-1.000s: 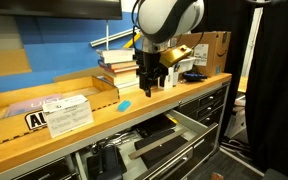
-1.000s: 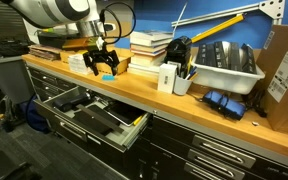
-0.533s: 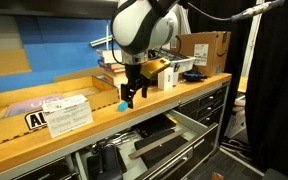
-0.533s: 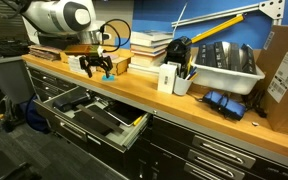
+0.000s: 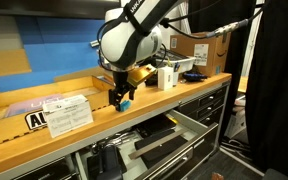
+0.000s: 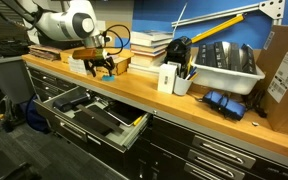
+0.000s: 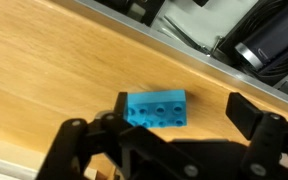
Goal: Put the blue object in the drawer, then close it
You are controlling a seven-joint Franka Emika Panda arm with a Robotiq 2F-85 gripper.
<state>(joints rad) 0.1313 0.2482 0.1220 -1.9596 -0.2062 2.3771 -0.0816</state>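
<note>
The fingers hover above the object's top (image 5: 124,105) (image 7: 156,106), over the wooden bench top. It is too early to close on the blue object, so my gripper should move about 3 cm across, toward the middle of the blue object, and lower about 2 cm first.
The blue object (image 7: 155,108), a small cyan studded brick, lies flat on the wooden bench top (image 7: 44,80). My gripper (image 7: 184,112) is open and low over it. The brick sits below the fingertips, nearer the left finger (image 7: 122,104), and the right finger (image 7: 246,112) stands well clear of it. In an exterior view the gripper (image 5: 119,97) hangs just over the brick (image 5: 125,104) near the bench's front edge. The wide drawer (image 5: 162,140) stands open below the bench, with dark tools inside, and it shows in both exterior views (image 6: 89,115).
A wooden tray with papers (image 5: 44,102) lies beside the gripper. Stacked books (image 6: 149,45), a small white box (image 6: 168,77), a white bin (image 6: 224,65) and a cardboard box (image 5: 209,48) stand further along the bench. Narrower black-fronted drawers (image 6: 219,155) are shut.
The arm has swung along the bench from the books toward the wooden tray and come down over the blue brick. The gripper stays open. The brick and the drawer have not moved.
</note>
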